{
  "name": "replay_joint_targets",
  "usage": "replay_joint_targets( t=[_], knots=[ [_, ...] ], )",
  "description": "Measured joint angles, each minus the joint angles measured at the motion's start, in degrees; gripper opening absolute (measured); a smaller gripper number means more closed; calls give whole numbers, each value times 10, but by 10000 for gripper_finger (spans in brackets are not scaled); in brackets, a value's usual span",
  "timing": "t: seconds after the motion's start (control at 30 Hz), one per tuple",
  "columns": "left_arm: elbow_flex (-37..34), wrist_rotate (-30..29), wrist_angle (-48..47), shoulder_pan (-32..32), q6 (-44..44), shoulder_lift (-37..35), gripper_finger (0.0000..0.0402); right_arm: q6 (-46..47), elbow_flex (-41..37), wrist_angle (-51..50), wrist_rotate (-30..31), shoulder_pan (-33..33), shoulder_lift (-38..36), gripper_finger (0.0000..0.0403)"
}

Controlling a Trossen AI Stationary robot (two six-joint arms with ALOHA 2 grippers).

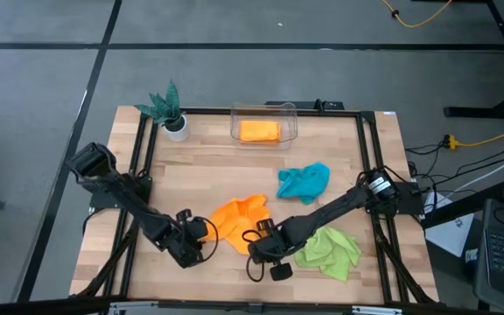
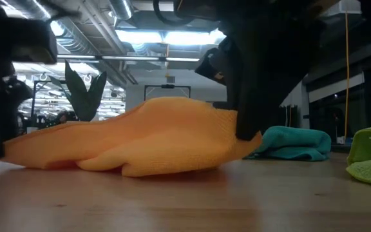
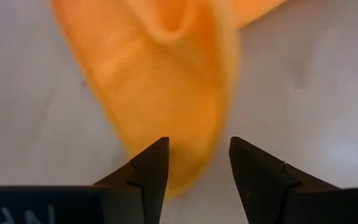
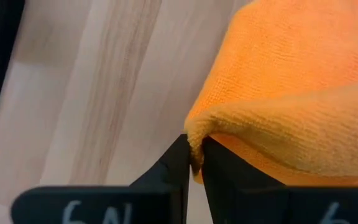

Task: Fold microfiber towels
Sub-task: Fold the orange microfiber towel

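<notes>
I will grab the orange towel (image 1: 240, 217) with my left gripper next, holding it by its loose corner to stretch it out.
A rumpled orange microfiber towel (image 1: 239, 217) lies on the wooden table, near its front middle. My right gripper (image 1: 254, 238) is shut on the towel's near right corner. My left gripper (image 3: 197, 146) is open at the towel's near left corner (image 3: 188, 168), which reaches in between its fingers. I cannot tell whether those fingers touch it. A teal towel (image 1: 303, 181) lies bunched to the right of the middle. A lime green towel (image 1: 329, 249) lies at the near right. A second orange towel (image 1: 259, 131) lies folded in a clear box at the far edge. My right gripper pinches a corner of the orange towel (image 4: 197, 138) between its two fingers, only a small tip of cloth showing between them. The fingers come steeply from above. That corner (image 2: 240, 132) is raised off the table, and the rest of the towel slopes down and lies on the wood.
A small green plant in a white pot (image 1: 171, 114) stands at the far left. The clear box (image 1: 264, 122) sits at the far middle. A dark frame (image 1: 143, 166) runs along the table's sides. Bare wood (image 1: 217, 171) shows between the towels and the box.
</notes>
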Motion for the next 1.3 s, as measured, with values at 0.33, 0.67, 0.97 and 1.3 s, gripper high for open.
replay_joint_targets(
  t=[0.33,0.67,0.97,1.3],
  knots=[
    [1,2,-43,9,0,14,120,5,0,-13,-3,0,0,41],
    [1,12,-48,6,-3,13,2,155,9,-186,25,2,-1,41],
    [0,17,-50,7,-5,13,0,248,42,-406,60,48,-2,42],
    [-1,18,-47,7,-5,14,0,169,-20,-368,298,43,-153,42]
  ],
)
